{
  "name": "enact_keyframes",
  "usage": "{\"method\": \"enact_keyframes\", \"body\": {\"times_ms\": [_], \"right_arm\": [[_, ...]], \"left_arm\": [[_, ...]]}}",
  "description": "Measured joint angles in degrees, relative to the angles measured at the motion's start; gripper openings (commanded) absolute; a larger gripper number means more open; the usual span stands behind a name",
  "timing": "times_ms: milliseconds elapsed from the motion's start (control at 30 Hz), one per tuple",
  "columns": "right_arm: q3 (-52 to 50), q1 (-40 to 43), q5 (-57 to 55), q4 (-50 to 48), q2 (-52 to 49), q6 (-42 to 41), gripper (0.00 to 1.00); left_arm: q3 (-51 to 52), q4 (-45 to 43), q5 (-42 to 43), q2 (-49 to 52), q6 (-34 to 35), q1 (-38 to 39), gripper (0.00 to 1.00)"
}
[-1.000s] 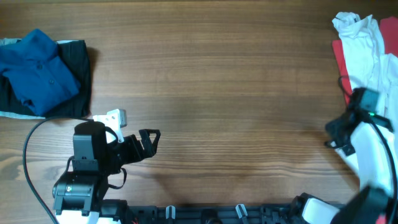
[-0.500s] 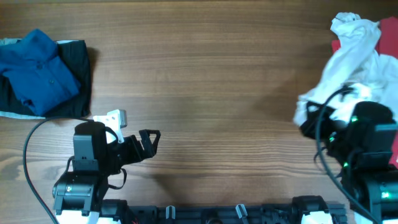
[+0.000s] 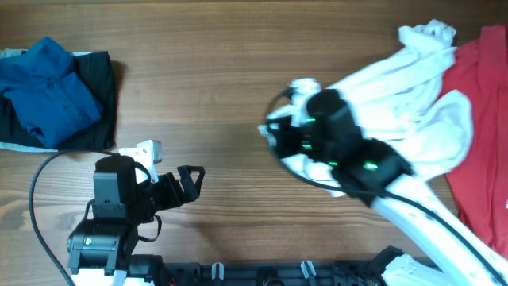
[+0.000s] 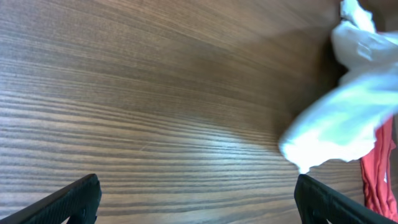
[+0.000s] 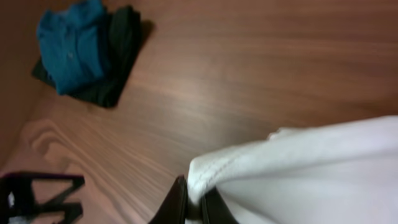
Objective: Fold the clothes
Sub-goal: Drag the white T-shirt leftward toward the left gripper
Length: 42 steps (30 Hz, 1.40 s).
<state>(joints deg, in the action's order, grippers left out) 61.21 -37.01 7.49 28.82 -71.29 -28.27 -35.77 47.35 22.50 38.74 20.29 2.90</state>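
The white T-shirt is still on its way leftward, so its held end would drop short of its place if I opened now. My right gripper should bring the T-shirt a little farther left before it opens.
A large white T-shirt (image 3: 413, 103) is stretched in a bunched band from the table's right side toward the middle. My right gripper (image 3: 278, 135) is shut on its hem; the right wrist view shows the black fingers (image 5: 194, 202) pinching the white cloth (image 5: 298, 174). A red shirt (image 3: 484, 135) lies flat at the right edge, partly under the white one. My left gripper (image 3: 190, 181) is open and empty at the front left; its fingertips (image 4: 199, 199) frame bare wood, with the white T-shirt (image 4: 348, 118) hanging ahead.
A folded blue shirt (image 3: 48, 87) lies on a black garment (image 3: 99, 87) at the left edge, also in the right wrist view (image 5: 74, 43). The left arm's base and cable (image 3: 103, 230) sit at the front left.
My right arm has swept left across the table, dragging the white T-shirt off the red shirt toward the middle. The left arm has not moved.
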Motion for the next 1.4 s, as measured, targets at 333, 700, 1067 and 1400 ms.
{"method": "enact_keyframes", "body": {"times_ms": [333,700,1067,1400], "right_arm": [[-0.5,2.0,-8.2,-19.9,-12.6,-2.6,0.89],[-0.4,19.9,-10.6,8.0,7.1,2.1,1.0],[-0.3,22.6,-18.0,26.5,14.5,3.6,1.0],[-0.3,22.6,-19.8,30.7,14.6,-0.7,1.0]], "left_arm": [[0.0,0.2,-0.1,0.0,0.0,0.0,1.0],[-0.2,-10.1,-0.1,4.6,1.4,0.0,1.0],[-0.5,-34.9,-0.2,29.4,6.7,11.2,1.0],[-0.7,-55.0,-2.4,53.7,12.2,23.0,1.0]]}}
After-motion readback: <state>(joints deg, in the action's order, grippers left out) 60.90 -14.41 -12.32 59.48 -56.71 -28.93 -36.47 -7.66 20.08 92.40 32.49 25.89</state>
